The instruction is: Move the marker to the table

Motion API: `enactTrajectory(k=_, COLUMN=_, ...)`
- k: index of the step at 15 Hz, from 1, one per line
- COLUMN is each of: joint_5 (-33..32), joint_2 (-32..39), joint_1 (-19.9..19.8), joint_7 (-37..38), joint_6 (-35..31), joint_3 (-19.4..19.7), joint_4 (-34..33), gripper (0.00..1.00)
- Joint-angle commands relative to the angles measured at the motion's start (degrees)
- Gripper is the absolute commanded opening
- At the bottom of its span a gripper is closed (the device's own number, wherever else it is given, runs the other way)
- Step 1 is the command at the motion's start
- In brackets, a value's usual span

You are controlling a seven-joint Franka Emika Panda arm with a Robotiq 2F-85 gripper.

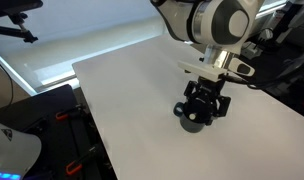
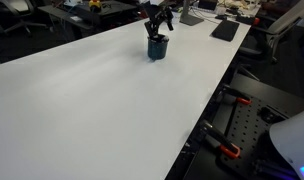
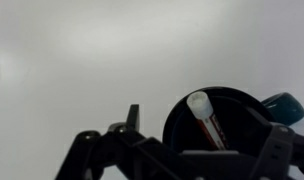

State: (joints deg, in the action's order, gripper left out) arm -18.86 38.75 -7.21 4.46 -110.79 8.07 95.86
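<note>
The small pale round end point(image 3: 199, 102) is midway between the gripper's open fingers and level with them, so the robot's gripper should close on the marker now.
The dark mug point(image 1: 195, 120) stands on the white table point(image 1: 132, 90), seen in both exterior views point(image 2: 157, 48). In the wrist view the marker point(image 3: 206, 122), reddish with a white end, leans inside the mug point(image 3: 237, 105); the mug's handle point(image 3: 285, 105) is at the right. It is hidden in the second exterior view. My gripper point(image 1: 205, 100) hangs just above the mug's mouth point(image 2: 159, 22). In the wrist view its fingers point(image 3: 204, 128) are apart, one on each side of the marker, and touch nothing.
The table point(image 2: 102, 100) stretches wide around the mug. A black flat pad point(image 2: 225, 30) lies near the far edge. Black frames with orange clamps point(image 2: 229, 152) stand off the table's side. Dark equipment point(image 1: 52, 120) sits beside the table.
</note>
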Motion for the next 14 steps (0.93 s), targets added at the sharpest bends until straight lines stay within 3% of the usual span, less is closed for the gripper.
enactTrajectory(k=1, joint_5=0.42, joint_2=0.18, joint_1=0.52, joint_7=-0.28, joint_6=0.01, joint_3=0.63, joint_4=-0.21, gripper=1.0)
enactTrajectory(k=8, joint_5=0.42, joint_2=0.44, joint_1=0.52, joint_7=-0.28, joint_6=-0.05, joint_3=0.64, joint_4=-0.23, gripper=1.0)
enactTrajectory(k=9, joint_5=0.42, joint_2=0.46, joint_1=0.52, joint_7=-0.29, joint_6=-0.05, joint_3=0.64, joint_4=-0.23, gripper=0.75)
enactTrajectory(k=10, joint_5=0.4, joint_2=0.46, joint_1=0.53, joint_7=-0.23, joint_6=-0.09, joint_3=0.66, joint_4=-0.18, gripper=0.72)
enactTrajectory(k=13, joint_5=0.37, joint_2=0.71, joint_1=0.56, joint_7=-0.1, joint_6=-0.03, joint_3=0.73, joint_4=-0.23, gripper=0.49)
enactTrajectory(k=14, joint_5=0.37, joint_2=0.79, joint_1=0.58, joint_7=-0.06, joint_6=0.02, joint_3=0.76, joint_4=-0.24, gripper=0.47)
